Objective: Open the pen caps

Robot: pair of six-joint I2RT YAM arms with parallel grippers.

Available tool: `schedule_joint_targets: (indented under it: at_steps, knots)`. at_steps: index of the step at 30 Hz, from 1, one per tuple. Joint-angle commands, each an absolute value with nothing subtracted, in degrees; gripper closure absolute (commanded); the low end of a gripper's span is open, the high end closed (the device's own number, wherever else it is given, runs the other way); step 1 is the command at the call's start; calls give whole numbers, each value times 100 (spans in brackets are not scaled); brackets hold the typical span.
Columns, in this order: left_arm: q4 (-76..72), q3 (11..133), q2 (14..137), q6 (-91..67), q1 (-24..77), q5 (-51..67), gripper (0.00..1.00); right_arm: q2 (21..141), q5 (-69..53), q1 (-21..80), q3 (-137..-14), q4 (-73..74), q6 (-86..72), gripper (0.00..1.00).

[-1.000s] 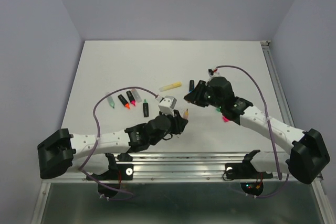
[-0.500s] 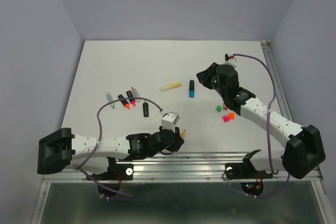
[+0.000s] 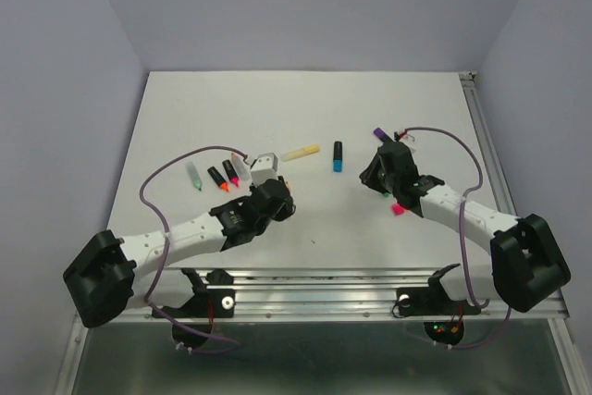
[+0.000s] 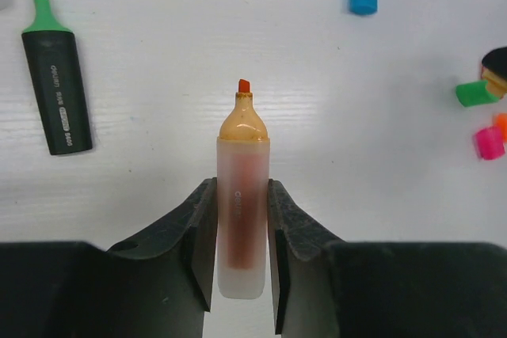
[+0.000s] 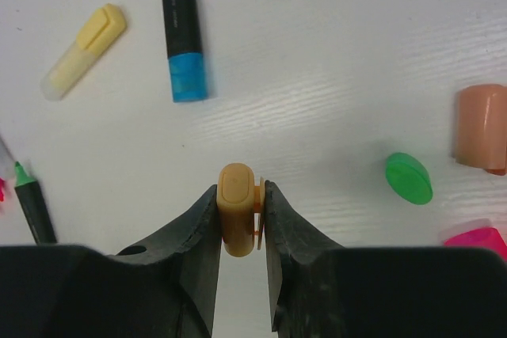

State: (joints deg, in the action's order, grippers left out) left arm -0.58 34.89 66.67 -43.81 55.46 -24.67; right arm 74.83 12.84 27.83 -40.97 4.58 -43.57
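The robot's right gripper should keep holding the orange cap until it has moved about 6 cm down and about 6 cm back toward its base, near the loose green cap. The pastel orange cap would fall short, onto empty table, if the gripper opened now.
My left gripper is shut on a pastel orange marker barrel with no cap on it; its orange tip points away from me above the table. In the top view the left gripper is left of centre. My right gripper is shut on a stubby pastel orange cap and is low over the table. In the top view the right gripper is right of centre. Loose green, salmon and pink caps lie just right of it.
A yellow pastel marker and a black marker with a blue cap lie at mid table. Four uncapped markers lie at the left. A black marker with a green tip lies left of my left gripper. A metal rail runs along the near edge.
The two grippers have drawn apart. The left one went to the near edge, then inward and left with the barrel. The right one swung back, then came down by the loose caps.
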Motion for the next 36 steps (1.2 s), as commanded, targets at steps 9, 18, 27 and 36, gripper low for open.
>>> schedule_joint_targets:
  at_steps: [9,18,27,36]
  knots:
    - [167,4095,7751,-3964,4589,-2189,100,7673,1371,2707,-3542,711,-4271,94]
    - [553,4693,8718,-3946,4368,-2057,100,7498,1231,2707,-3217,976,-4307,87]
    - [738,4676,8561,-4052,4351,-1969,60,7163,1257,2707,-3067,1388,-4412,72]
    - [773,4570,7955,-3938,4351,-1881,33,6452,1248,2707,-3181,1722,-4421,45]
